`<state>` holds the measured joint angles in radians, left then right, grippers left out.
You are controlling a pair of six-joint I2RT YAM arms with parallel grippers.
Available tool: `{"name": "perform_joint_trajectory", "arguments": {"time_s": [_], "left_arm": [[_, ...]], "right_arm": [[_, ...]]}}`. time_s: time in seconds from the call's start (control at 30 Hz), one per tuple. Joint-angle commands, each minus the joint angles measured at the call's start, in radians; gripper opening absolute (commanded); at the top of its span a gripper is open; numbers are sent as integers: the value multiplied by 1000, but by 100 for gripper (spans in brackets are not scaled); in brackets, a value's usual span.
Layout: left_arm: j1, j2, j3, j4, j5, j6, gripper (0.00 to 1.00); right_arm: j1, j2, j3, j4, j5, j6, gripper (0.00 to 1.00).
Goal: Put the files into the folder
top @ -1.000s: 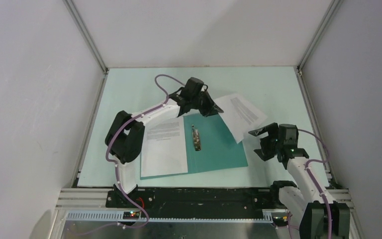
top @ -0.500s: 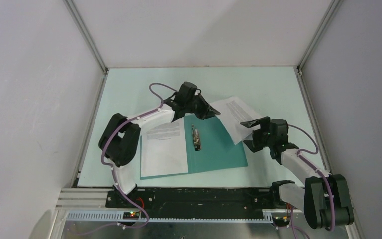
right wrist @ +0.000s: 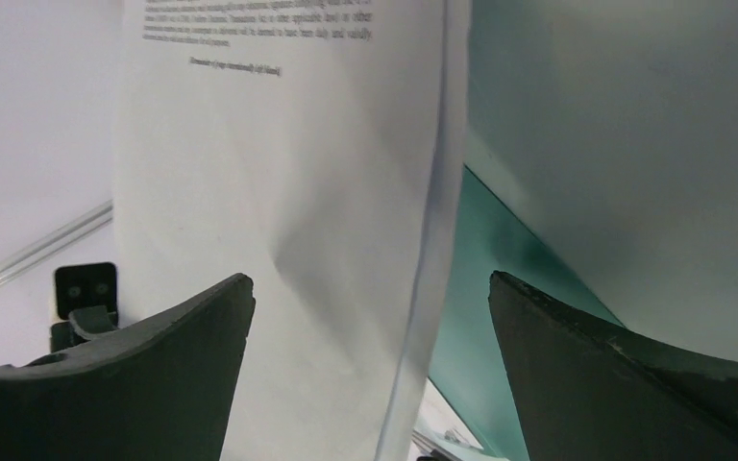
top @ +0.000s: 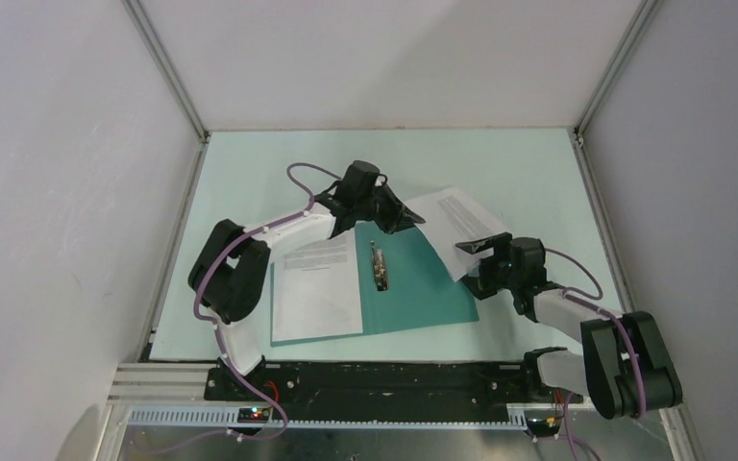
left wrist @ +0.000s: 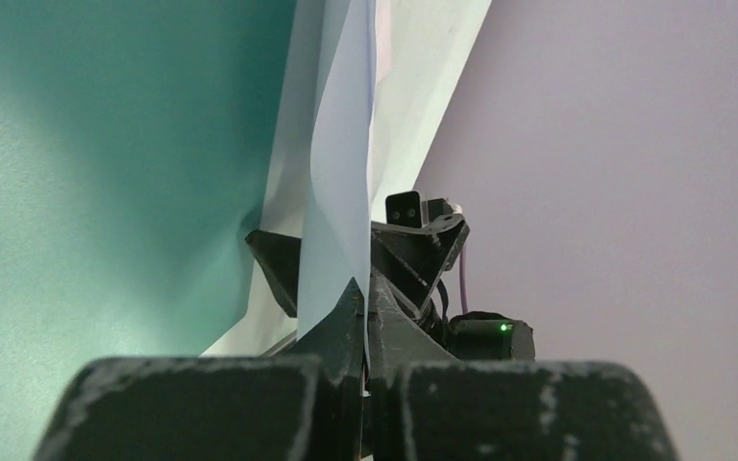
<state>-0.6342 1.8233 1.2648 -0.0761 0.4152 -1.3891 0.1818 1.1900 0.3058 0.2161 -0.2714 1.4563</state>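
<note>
My right gripper grabs the second sheet's edge away from the metal clip next, so my left gripper can let go of the opposite edge and leave it free to enter the folder (top: 423, 279).
The teal folder (top: 423, 279) lies open in the middle of the table, its metal clip (top: 379, 266) along the spine. One white sheet (top: 317, 283) lies on its left half. The second sheet (top: 456, 223) lies skewed over the folder's far right corner. My left gripper (top: 410, 219) is shut on that sheet's far-left corner; in the left wrist view the paper (left wrist: 341, 192) stands pinched between the closed jaws (left wrist: 365, 298). My right gripper (top: 473, 264) is open, its jaws on either side of the sheet's edge away from the metal clip, with teal folder (right wrist: 500, 269) behind.
The pale green table mat (top: 250, 173) is walled by white panels with aluminium rails at left (top: 168, 67) and right (top: 615, 67). The arm bases sit on the black rail (top: 375, 379) at the near edge.
My right gripper has moved left and forward to the second sheet's edge away from the metal clip. My left gripper has shifted slightly down-left, still pinching the sheet's corner.
</note>
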Motion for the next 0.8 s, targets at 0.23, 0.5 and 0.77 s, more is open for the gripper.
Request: {"name": "perform_joint_trajectory", "arguments": {"time_s": [0.23,0.5,0.77], "left_arm": [[-3,-97,-68,-4,17,12,0],[-18,-158,-138,-15,12,68,1],[-15,-313,-203,-207,-136,389,75]], "right_arm": [[6,98,-64,430,84,117,85],[-3,143,-61,536,60,119,21],[-17,80,210,60,-107,-223,0]]}}
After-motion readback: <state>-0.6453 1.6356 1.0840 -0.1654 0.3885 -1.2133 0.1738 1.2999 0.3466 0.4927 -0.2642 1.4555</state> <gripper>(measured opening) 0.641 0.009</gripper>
